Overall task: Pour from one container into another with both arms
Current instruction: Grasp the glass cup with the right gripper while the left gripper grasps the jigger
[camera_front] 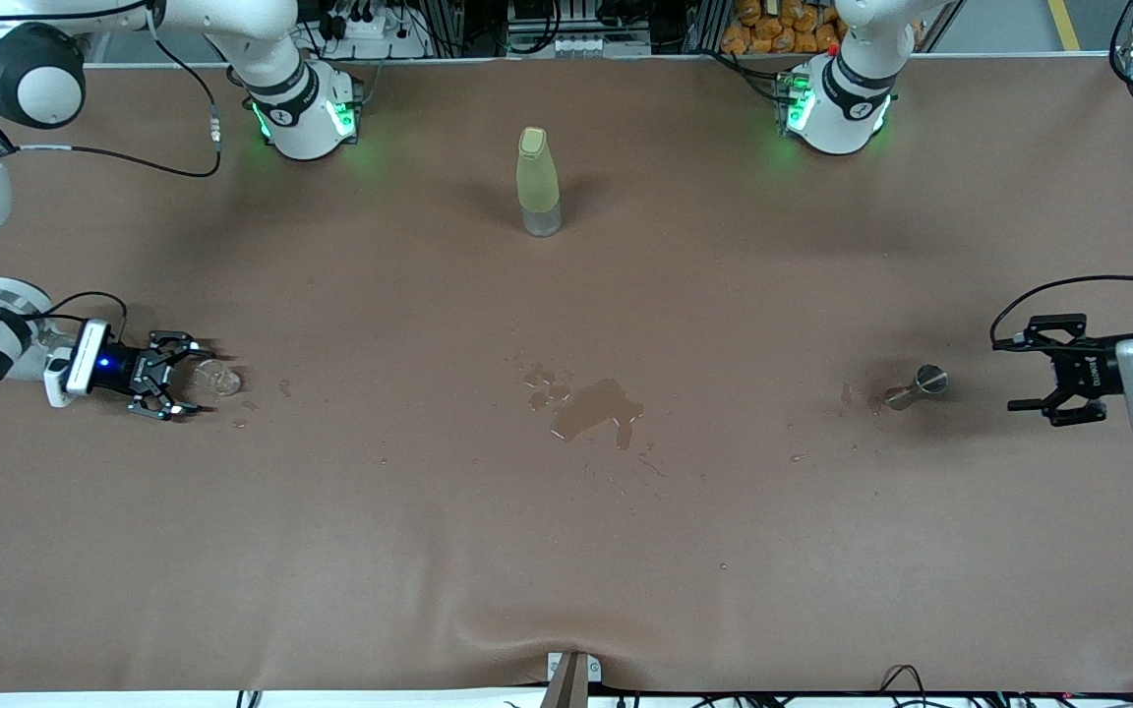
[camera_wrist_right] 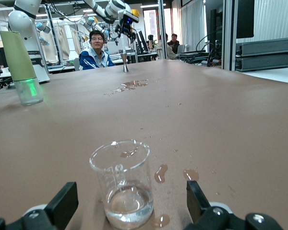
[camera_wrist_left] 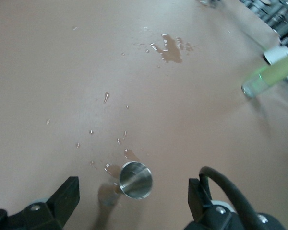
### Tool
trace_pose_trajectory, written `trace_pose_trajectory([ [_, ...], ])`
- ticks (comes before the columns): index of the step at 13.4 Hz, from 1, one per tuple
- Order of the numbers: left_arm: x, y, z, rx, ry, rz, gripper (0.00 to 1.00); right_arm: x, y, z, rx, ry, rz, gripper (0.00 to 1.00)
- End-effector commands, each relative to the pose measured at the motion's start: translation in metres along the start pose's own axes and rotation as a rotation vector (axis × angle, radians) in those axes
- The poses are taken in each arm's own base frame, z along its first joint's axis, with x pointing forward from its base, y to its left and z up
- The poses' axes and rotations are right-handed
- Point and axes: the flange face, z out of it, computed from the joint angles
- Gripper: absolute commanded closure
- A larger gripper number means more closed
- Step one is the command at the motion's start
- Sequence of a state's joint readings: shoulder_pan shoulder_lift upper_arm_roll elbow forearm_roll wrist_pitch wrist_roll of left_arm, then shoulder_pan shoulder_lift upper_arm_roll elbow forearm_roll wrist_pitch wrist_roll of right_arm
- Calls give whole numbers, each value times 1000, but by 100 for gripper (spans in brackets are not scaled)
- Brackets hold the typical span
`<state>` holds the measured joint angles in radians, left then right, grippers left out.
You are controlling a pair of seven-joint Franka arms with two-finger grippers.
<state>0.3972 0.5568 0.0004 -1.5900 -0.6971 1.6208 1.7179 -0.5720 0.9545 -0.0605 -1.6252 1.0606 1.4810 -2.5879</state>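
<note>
My right gripper grabs the clear cup by its round body next, to pour its liquid into the metal cup.
The tiny clear cup [camera_front: 220,378] stands on the table at the right arm's end, a little liquid in its bottom [camera_wrist_right: 122,184]. My right gripper [camera_front: 176,387] is low at the table and open, its fingers either side of the cup and apart from it. At the left arm's end stands the grey-rimmed cup [camera_front: 921,384], upright, its round silvery rim and slim brownish lower part showing [camera_wrist_left: 135,180]. My left gripper [camera_front: 1053,379] hangs open beside it, farther toward the table's end, with a gap between them.
A tall yellow-green bottle [camera_front: 538,181] stands mid-table near the robots' bases. A puddle [camera_front: 594,410] with scattered drops lies at the table's middle. Small drops lie around both cups. The brown cover is wrinkled at the edge nearest the front camera [camera_front: 566,639].
</note>
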Motion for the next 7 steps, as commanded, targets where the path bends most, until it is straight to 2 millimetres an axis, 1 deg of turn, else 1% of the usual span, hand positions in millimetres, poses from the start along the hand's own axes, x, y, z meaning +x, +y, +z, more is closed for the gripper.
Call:
trace_pose_trajectory([
  [1,-25,-10,5,0,51,106,0,0,5,8,-3,26,-13,0],
  [2,-33,-12,12,-9,55,159,0,1,6,11,1,29,-19,0],
  [3,-47,-16,21,-20,74,207,0,1,6,12,3,32,-25,0],
  [4,-71,-21,31,-23,122,222,0,2,6,12,3,35,-28,3],
  [5,-85,-26,42,-30,153,260,0,2,6,12,2,36,-28,10],
  [6,-94,-29,51,-33,173,308,0,2,6,12,2,36,-28,17],
  [7,-102,-33,59,-30,196,355,0,2,7,13,3,36,-28,19],
])
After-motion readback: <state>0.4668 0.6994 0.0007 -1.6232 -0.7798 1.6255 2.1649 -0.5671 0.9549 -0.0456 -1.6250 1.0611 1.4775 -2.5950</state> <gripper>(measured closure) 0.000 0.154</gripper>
